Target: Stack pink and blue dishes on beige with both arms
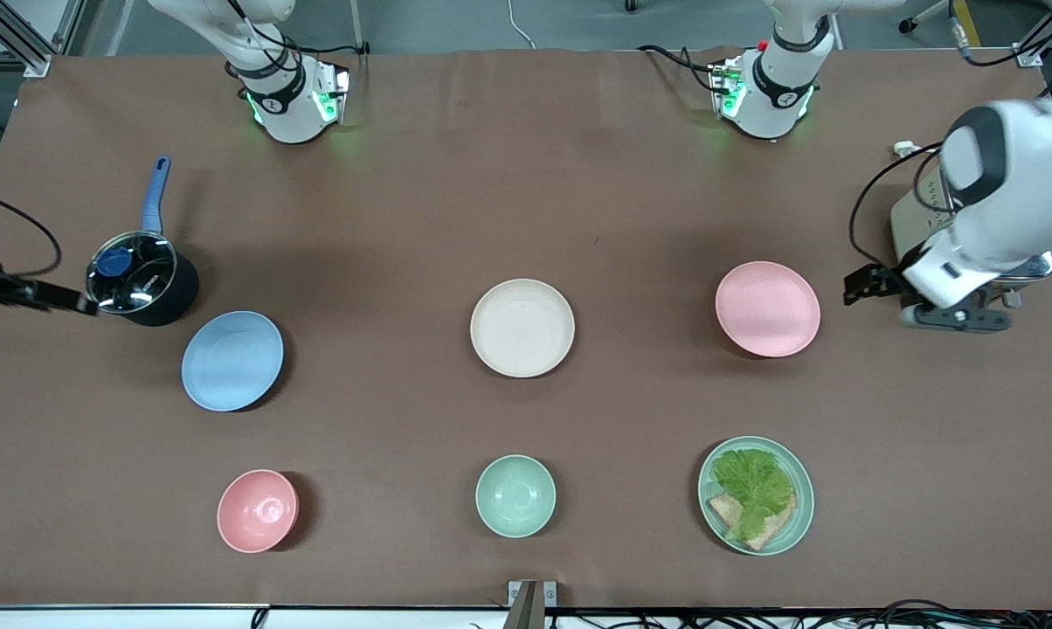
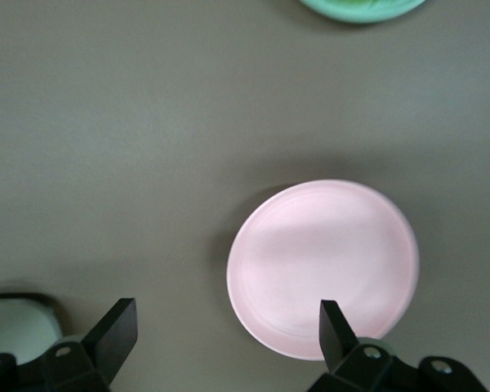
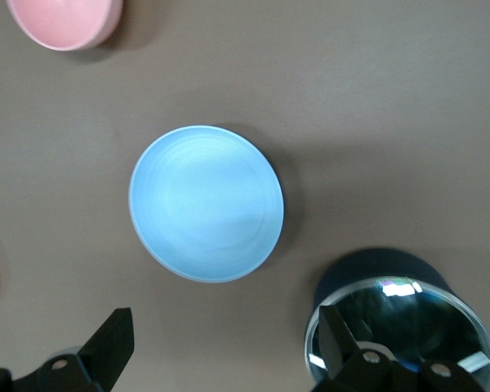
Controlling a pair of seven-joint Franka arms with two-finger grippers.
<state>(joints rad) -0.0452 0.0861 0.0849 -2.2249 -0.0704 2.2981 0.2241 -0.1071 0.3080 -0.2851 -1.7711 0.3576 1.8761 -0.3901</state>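
Note:
I should grab the blue plate by its rim (image 1: 187, 362) (image 3: 275, 237) with my right gripper next. Then the plate can be stacked on the beige plate.
The beige plate (image 1: 522, 328) lies at the middle of the table. The pale pink plate (image 1: 767, 308) (image 2: 322, 269) lies toward the left arm's end, the light blue plate (image 1: 232, 360) (image 3: 206, 202) toward the right arm's end. My left gripper (image 1: 865, 286) (image 2: 224, 336) hangs open over bare table beside the pink plate, one fingertip (image 2: 336, 331) showing against the plate's rim. My right gripper (image 1: 65, 300) (image 2: 224, 347) is open over the table beside the pot, holding nothing, with the blue plate apart from it.
A dark pot (image 1: 143, 284) (image 3: 396, 314) with a glass lid and blue handle stands beside the blue plate. Nearer the camera are a pink bowl (image 1: 257, 510) (image 3: 65, 20), a mint-green bowl (image 1: 515, 494) and a mint-green plate (image 1: 796, 528) with lettuce and bread. A metal appliance (image 1: 919, 214) sits under the left arm.

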